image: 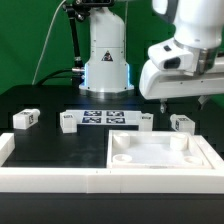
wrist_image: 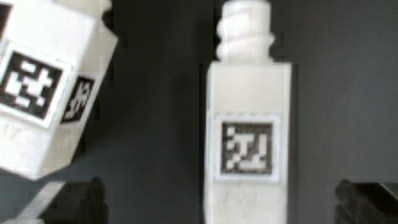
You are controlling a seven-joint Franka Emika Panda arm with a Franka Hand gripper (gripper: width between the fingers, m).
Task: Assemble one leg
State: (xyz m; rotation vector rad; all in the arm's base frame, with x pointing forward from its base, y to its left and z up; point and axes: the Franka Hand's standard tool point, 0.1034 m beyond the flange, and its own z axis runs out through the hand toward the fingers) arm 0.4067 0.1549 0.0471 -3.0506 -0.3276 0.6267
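Next, my gripper grabs the leg by its tagged body [image: 182, 124] [wrist_image: 247, 165], so the leg's threaded end stays free to go into the white square piece.
Several small white legs with tags lie on the black table in the exterior view: one at the far left [image: 25, 118], one [image: 68, 123] beside the marker board, one [image: 143, 122] right of it, and one [image: 181, 122] further right. My gripper [image: 184, 103] hovers just above that rightmost leg. In the wrist view this leg [wrist_image: 249, 120] lies between my open fingers [wrist_image: 80, 200], tag up, with its threaded end pointing away from them. My gripper [wrist_image: 226, 205] is open and holds nothing. A second leg [wrist_image: 50, 85] lies tilted beside it.
The marker board [image: 105, 117] lies flat at the table's middle. A large white recessed square piece [image: 200, 150] lies in front of the legs. A white border wall [image: 50, 180] runs along the front and the exterior view's left. The robot base [image: 105, 60] stands behind.
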